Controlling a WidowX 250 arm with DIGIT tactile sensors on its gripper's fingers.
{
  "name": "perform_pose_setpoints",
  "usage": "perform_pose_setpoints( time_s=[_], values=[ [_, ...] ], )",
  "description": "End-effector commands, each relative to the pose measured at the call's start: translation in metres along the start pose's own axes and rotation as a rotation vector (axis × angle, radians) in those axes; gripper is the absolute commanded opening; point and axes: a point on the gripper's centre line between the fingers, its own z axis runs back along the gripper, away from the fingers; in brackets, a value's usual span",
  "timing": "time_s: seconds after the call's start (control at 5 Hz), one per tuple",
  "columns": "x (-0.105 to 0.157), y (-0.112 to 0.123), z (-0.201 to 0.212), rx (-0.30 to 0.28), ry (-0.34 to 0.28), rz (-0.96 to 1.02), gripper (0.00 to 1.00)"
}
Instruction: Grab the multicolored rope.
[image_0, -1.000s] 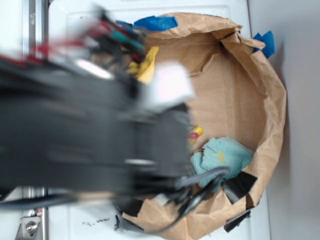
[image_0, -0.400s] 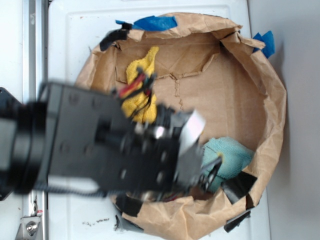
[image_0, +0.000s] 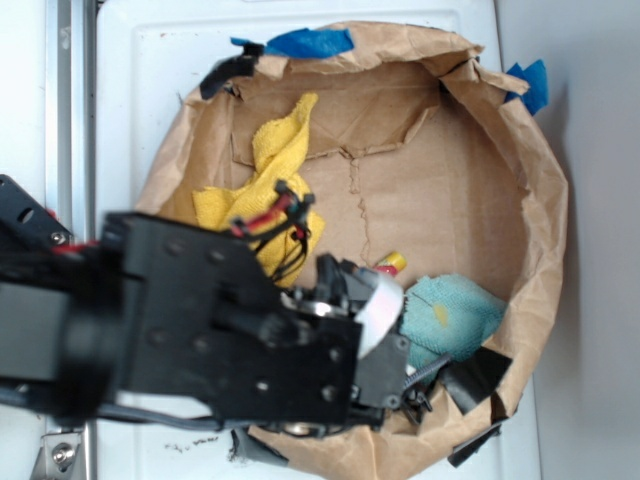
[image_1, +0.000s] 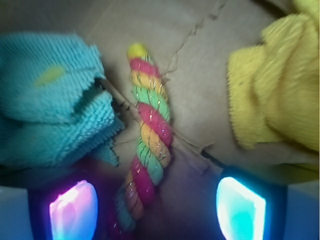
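My gripper's fingers hover above the multicolored rope's pink strand (image_1: 143, 185) on the bag's brown paper bottom, so it is too early to close on the rope; the gripper should move about 2 cm toward the rope's yellow end and about 1 cm down first.
The multicolored rope (image_1: 149, 132), twisted red, yellow and green strands, lies on the brown paper floor between the teal cloth (image_1: 50, 100) and the yellow cloth (image_1: 275, 85). Its near end runs down between my two fingertips. In the exterior view only its yellow and red tip (image_0: 391, 265) shows beside the arm. My gripper (image_1: 157, 207) is open, with its left pad (image_1: 72, 210) and right pad (image_1: 240, 207) glowing on either side of the rope, not touching it. In the exterior view the gripper's fingers are hidden under the black arm body (image_0: 210, 320).
A crumpled brown paper bag wall (image_0: 545, 200) rings the work area on a white surface (image_0: 130, 90). Blue tape (image_0: 310, 43) and black tape (image_0: 478, 372) hold its rim. The teal cloth (image_0: 450, 315) lies close to the right wall, the yellow cloth (image_0: 265, 180) upper left.
The arm has swung down and slightly right across the bag, uncovering the yellow cloth, and now hangs over the rope beside the teal cloth.
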Motion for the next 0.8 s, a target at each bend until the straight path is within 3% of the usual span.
perform_pose_setpoints(
  time_s=[0.0,0.2,0.6],
  values=[
    [0.010,-0.016,-0.031,0.055,0.025,-0.010,1.00],
    [0.013,-0.014,-0.029,0.085,0.075,0.033,0.00],
    [0.029,-0.005,-0.001,-0.027,0.052,0.011,0.00]
  ],
)
